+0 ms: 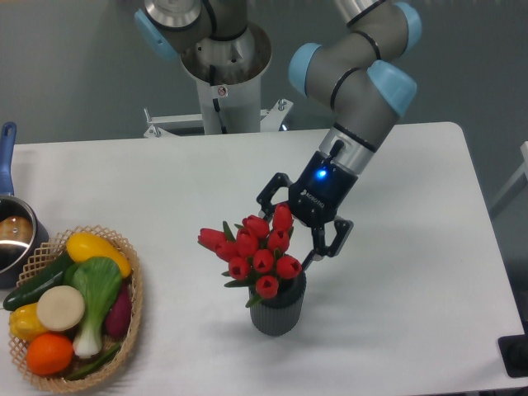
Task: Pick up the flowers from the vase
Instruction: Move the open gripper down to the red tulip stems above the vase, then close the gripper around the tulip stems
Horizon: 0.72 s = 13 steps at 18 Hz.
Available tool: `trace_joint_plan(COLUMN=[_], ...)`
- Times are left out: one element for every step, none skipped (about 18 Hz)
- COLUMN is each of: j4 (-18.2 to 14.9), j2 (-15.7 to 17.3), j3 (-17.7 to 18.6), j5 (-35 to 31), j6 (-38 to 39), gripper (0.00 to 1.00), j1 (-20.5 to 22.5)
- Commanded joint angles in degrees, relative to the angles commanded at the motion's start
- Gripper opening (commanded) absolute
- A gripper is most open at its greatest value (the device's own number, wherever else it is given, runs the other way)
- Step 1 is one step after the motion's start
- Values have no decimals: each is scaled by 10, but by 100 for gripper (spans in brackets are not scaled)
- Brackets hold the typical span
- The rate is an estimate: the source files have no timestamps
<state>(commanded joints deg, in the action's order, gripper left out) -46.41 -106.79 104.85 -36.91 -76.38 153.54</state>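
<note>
Next, my gripper grabs the flowers' stems, to lift the flowers (252, 250) out of the vase (278, 308).
The flowers (252, 250), a bunch of red tulip buds with green leaves, stand in the vase (278, 308), a small dark grey ribbed cylinder near the table's front centre. My gripper (289, 231) is open, tilted down and to the left, right at the upper right side of the bunch. One finger sits behind the topmost bud, the other reaches down beside the buds on the right. Nothing is held between them.
A wicker basket (132, 318) filled with colourful vegetables sits at the front left. A metal pot (15, 239) with a blue handle is at the left edge. The robot base (223, 66) stands behind the table.
</note>
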Motion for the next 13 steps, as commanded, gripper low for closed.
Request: trace_joint_plan(j4=[0,0,0,0,0,-1,-1,-1,-1,-1,-1,-1,-1], j2=[1,1,3,3,4,4,4,5,5,5,6,6,7], j3=[0,0,-2,-7,-12,-18,-24,-30,-37,-43,-48,-54,-61], j5=[0,-2,-4,-4,-5,-4,-4,-5,-6,-6,-5,-4,1], j6=[1,1,1,1,2,7,23,44,63,77,88,99,115], gripper=[55,25,6,0,0,0,0,0,0,0,0,0,0], j1=[0,0,1,1,1,1,1,1,1,1,1,0,-1])
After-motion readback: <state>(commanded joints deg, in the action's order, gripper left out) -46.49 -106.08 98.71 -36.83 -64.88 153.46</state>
